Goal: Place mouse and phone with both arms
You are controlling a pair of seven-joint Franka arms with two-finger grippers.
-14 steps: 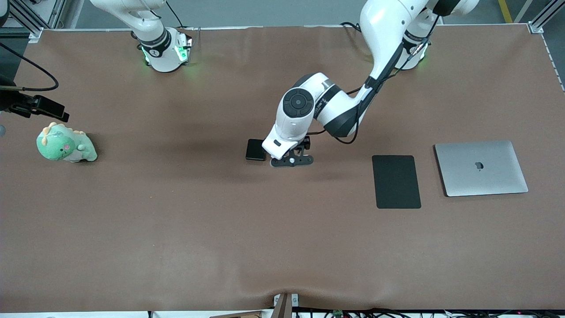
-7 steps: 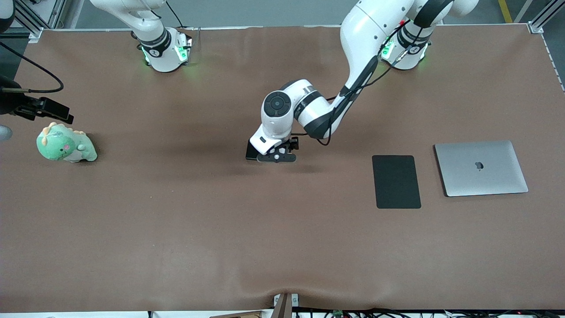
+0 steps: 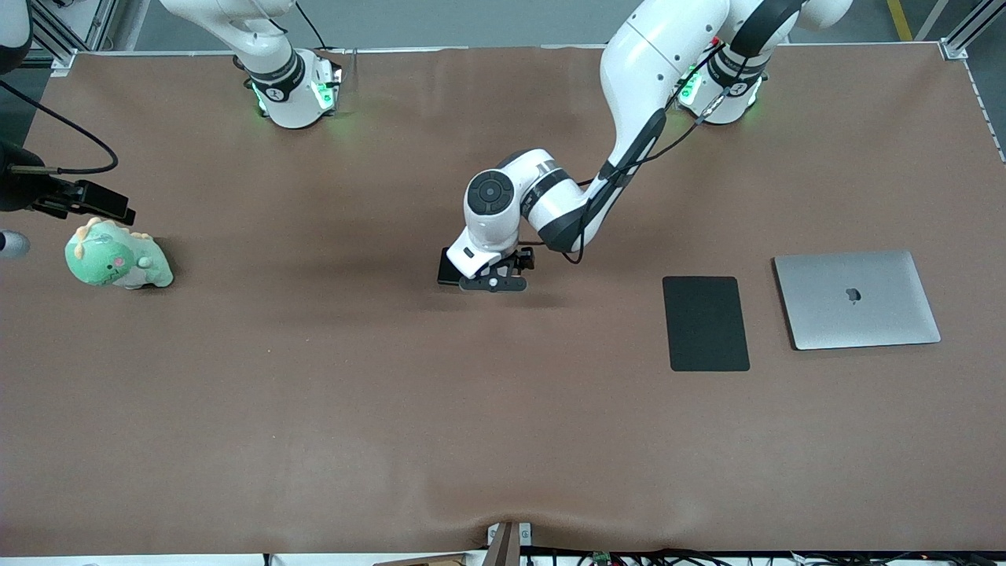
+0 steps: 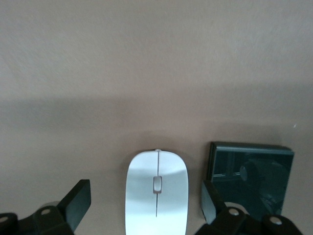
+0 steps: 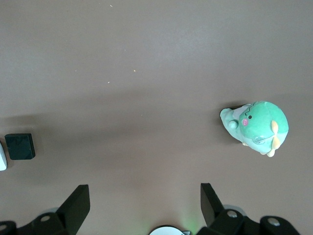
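Next, my left gripper picks up the white mouse by its long sides, to place it on the black mouse pad (image 3: 706, 324).
The white mouse (image 4: 156, 196) lies on the brown table between the fingers of my left gripper (image 4: 145, 205), which is open and low over it without touching. In the front view this gripper (image 3: 491, 281) hides the mouse. The small black box (image 3: 448, 267) lies right beside the mouse, toward the right arm's end; it also shows in the left wrist view (image 4: 249, 171). My right gripper (image 5: 144, 203) is open and empty, held high up; it shows at the edge of the front view (image 3: 86, 200) above a toy.
A green dinosaur plush toy (image 3: 118, 259) sits toward the right arm's end. A flat black mouse pad (image 3: 705, 323) and a closed silver laptop (image 3: 857, 299) lie side by side toward the left arm's end.
My left gripper moved toward the right arm's end and came down over the mouse, next to the small black box. My right gripper barely drifted.
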